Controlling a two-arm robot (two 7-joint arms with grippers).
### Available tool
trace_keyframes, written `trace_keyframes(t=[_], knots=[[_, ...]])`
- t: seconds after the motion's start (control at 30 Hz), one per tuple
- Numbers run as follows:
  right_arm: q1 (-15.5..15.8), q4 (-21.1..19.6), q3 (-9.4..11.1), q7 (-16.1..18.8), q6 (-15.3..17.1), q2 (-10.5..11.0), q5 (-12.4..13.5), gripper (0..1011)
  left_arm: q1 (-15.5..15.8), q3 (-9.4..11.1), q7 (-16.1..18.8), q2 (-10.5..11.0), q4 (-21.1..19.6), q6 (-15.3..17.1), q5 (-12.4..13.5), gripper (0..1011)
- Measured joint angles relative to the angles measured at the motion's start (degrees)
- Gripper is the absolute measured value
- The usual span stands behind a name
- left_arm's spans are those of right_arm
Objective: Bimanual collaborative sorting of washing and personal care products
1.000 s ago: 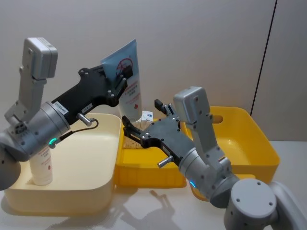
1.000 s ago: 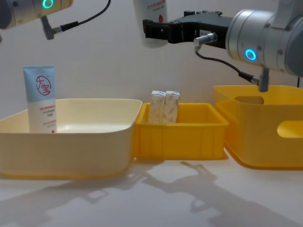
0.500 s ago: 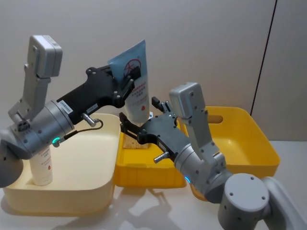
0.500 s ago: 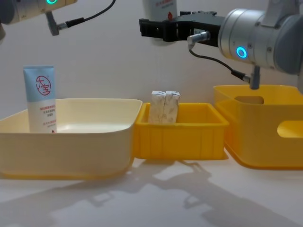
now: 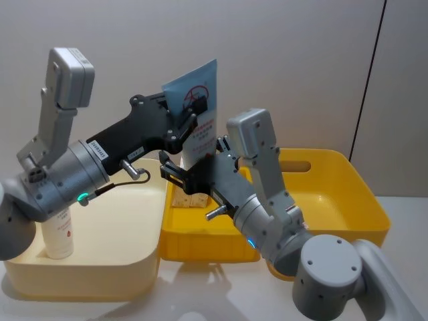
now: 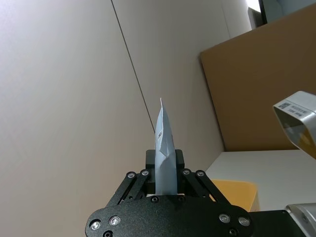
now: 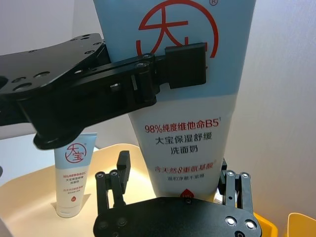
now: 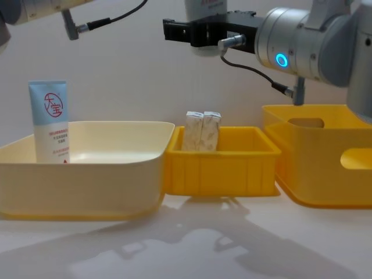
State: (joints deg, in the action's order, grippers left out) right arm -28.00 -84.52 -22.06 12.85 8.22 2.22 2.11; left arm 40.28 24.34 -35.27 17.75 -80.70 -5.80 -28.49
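Observation:
My left gripper's fingers cover the tube's blue upper part. My right gripper should grab the tube by its free white lower end [image 5: 194, 156] [image 8: 207, 51].
My left gripper [image 5: 194, 110] is shut on a pale-blue-and-white tube [image 5: 198, 114] with a red round logo, holding it upright high above the bins. In the left wrist view the tube [image 6: 163, 148] stands edge-on between the left gripper [image 6: 165, 165] pads. My right gripper [image 5: 194, 162] is open, with its fingers [image 7: 122, 170] on either side of the tube's [image 7: 185, 138] lower end and apart from it. A second tube [image 8: 49, 122] stands in the cream bin [image 8: 116, 168]. Two beige cartons [image 8: 202, 131] stand in the small yellow bin [image 8: 221, 171].
A large yellow bin [image 8: 325, 163] with a handle slot sits at the right, touching the small yellow bin. The three bins stand in a row against a plain wall. The white table runs along the front [image 8: 192, 238].
The left gripper has carried the tube to the right and a little higher. The right gripper has risen and moved left, bringing its open fingers around the tube's lower end.

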Motion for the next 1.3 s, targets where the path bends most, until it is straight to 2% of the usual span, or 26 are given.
trace_keyframes(t=[0.23,0.47,0.87,1.3], knots=[[-0.4,0.7,-0.1,-0.3,-0.2,-0.4,0.0,888,0.1,0.4,-0.3,0.2,-0.2,0.2,-0.3,199],[-0.7,1.0,-0.2,-0.5,-0.4,-0.6,0.0,666,0.2,0.6,-0.5,0.2,-0.3,0.3,-0.4,199],[-0.9,1.3,-0.3,-0.6,-0.5,-0.8,-0.1,606,0.2,0.8,-0.6,0.3,-0.4,0.3,-0.5,197],[-1.0,1.4,-0.3,-0.7,-0.5,-0.9,-0.1,605,0.2,0.9,-0.7,0.3,-0.5,0.4,-0.6,199]])
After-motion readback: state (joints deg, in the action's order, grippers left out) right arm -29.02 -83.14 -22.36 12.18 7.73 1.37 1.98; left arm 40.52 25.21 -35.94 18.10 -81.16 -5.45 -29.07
